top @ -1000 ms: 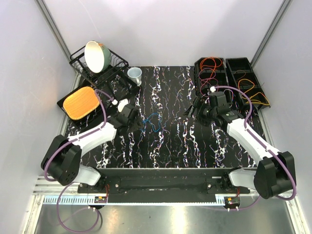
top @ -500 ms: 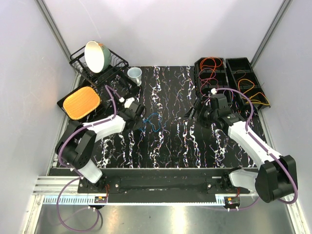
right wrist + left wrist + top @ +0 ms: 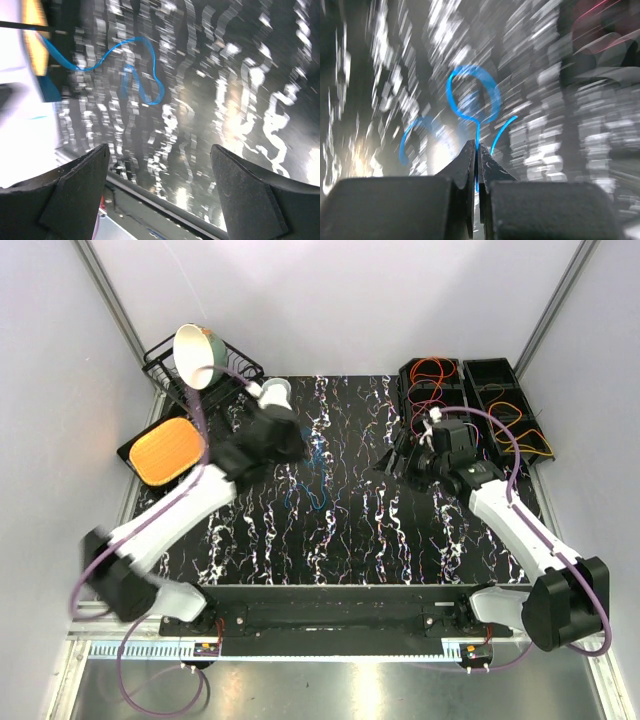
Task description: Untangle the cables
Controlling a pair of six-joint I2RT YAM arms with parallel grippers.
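My right gripper grabs the thin blue cable by its loose loop (image 3: pixel 318 506) (image 3: pixel 155 101) next, to take it over from my left gripper and carry it to the black bins.
A thin blue cable (image 3: pixel 317 501) lies in loops on the black marbled table (image 3: pixel 350 540), with one strand rising to my left gripper (image 3: pixel 303 447). In the left wrist view that gripper (image 3: pixel 477 148) is shut on the blue cable (image 3: pixel 471 93), which passes between the fingertips and loops beyond them. My right gripper (image 3: pixel 396 462) hovers right of centre. It stands open (image 3: pixel 160 150) with nothing between its fingers, and the blue cable (image 3: pixel 145 86) lies some way ahead of it. Orange cable (image 3: pixel 432 368), red cable (image 3: pixel 428 402) and yellow cable (image 3: pixel 512 418) lie in the bins at the back right.
Two black bins (image 3: pixel 495 375) stand at the back right. At the back left are a dish rack (image 3: pixel 160 370) holding a tilted bowl (image 3: pixel 195 352), a pale cup (image 3: pixel 277 392) and an orange-yellow pad on a black tray (image 3: pixel 165 448). The table's near edge has a black rail (image 3: pixel 330 610).
My left gripper has shut on the blue cable and swung up and toward the back, drawing a strand with it. The right gripper stayed open and shifted slightly.
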